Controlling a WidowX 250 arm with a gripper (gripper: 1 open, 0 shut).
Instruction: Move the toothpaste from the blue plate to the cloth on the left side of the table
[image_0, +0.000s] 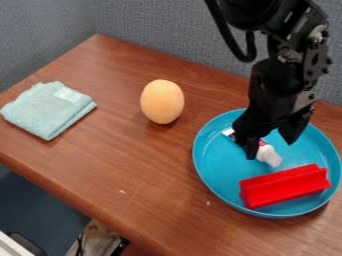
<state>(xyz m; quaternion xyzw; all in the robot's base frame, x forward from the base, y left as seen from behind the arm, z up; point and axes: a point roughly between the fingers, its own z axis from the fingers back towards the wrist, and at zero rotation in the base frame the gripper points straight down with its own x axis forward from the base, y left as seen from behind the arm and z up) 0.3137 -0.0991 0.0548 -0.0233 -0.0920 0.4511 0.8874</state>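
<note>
The tube needs to be grabbed by its middle, behind the cap, by my gripper next, so that my gripper can carry the toothpaste over to the cloth (47, 107).
The toothpaste (266, 153), a small white tube, lies inside the blue plate (221, 158) at the right of the table (120, 160); both its ends show. My gripper (262, 137) hangs straight over it, black fingers open, one on each side of the tube's upper part and down near the plate's floor. I cannot tell whether the fingers touch the tube. The light teal cloth (47, 107) lies folded at the far left of the table, well away from the arm.
A red rectangular block (285, 186) rests in the plate, just in front of the toothpaste. An orange egg-shaped object (162, 101) stands on the table between cloth and plate. The table's front edge runs diagonally below.
</note>
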